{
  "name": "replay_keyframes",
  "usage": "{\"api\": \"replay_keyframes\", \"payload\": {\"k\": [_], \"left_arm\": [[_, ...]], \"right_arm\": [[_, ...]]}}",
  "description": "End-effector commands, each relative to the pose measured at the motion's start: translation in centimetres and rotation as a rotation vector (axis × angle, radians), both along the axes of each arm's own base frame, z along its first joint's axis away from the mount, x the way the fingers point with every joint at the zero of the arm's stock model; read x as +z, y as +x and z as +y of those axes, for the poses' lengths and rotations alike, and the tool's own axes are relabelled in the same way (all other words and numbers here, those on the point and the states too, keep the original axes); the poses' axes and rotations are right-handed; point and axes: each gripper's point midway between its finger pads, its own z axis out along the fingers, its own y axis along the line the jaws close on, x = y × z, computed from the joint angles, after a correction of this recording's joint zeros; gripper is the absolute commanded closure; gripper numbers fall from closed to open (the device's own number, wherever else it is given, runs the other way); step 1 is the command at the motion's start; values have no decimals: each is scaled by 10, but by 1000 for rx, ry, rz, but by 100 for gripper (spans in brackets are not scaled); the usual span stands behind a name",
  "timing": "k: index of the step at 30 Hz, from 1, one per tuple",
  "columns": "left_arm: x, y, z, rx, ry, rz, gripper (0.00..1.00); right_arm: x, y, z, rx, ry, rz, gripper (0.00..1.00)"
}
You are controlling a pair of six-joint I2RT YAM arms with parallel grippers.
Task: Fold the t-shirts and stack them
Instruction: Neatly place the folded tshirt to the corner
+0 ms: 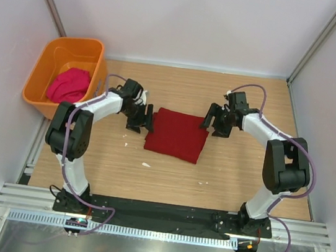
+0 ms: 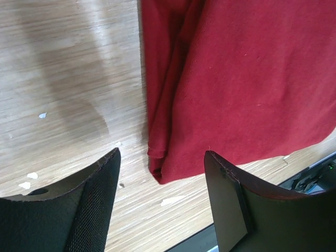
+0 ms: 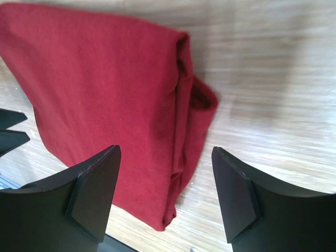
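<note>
My right gripper grabs the dark crimson t-shirt by its layered side edge [image 1: 203, 141] [image 3: 181, 149] next, layers together, to stack it still folded.
The dark crimson t-shirt [image 1: 177, 135] lies folded into a flat rectangle in the middle of the table. My left gripper [image 1: 140, 121] hovers just off its left edge, open and empty; the left wrist view shows the shirt's layered edge [image 2: 236, 89] beyond my fingers. My right gripper [image 1: 217, 121] hovers just off its upper right corner, open and empty; the right wrist view shows the folded shirt [image 3: 105, 100] with stacked layers along its edge. The magenta-pink t-shirt [image 1: 70, 84] lies crumpled in the orange tub.
The orange plastic tub [image 1: 57, 55] stands at the back left, partly off the table's left edge. Small white crumbs [image 1: 145, 164] lie on the wood in front of the shirt. Grey walls close the table on three sides.
</note>
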Motion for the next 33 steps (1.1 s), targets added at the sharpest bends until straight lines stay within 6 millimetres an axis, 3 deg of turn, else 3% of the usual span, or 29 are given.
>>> {"api": "replay_keyframes", "payload": {"k": [1, 13, 16, 22, 26, 28, 29, 30, 33], "left_arm": [[4, 8, -10, -6, -65, -43, 34], [10, -19, -29, 55, -237, 17, 39], [23, -16, -27, 67, -235, -16, 38], [59, -9, -2, 89, -134, -122, 37], [87, -13, 19, 106, -89, -197, 36], [105, -14, 31, 126, -91, -250, 35], [105, -18, 35, 132, -87, -246, 35], [109, -18, 41, 146, -84, -254, 35], [108, -30, 49, 137, -61, -234, 35]], "right_arm": [[6, 6, 16, -17, 55, -38, 24], [-26, 8, 21, 18, 44, -28, 21], [-32, 13, 26, 37, 53, -40, 21], [-35, 20, 33, 55, 46, -57, 26], [-32, 21, 41, 85, 43, -80, 44], [-31, 22, 41, 98, 15, -99, 66], [-31, 22, 40, 115, 0, -108, 89], [-27, 27, 37, 115, -23, -125, 96], [-23, 28, 25, 170, -117, -132, 99]]}}
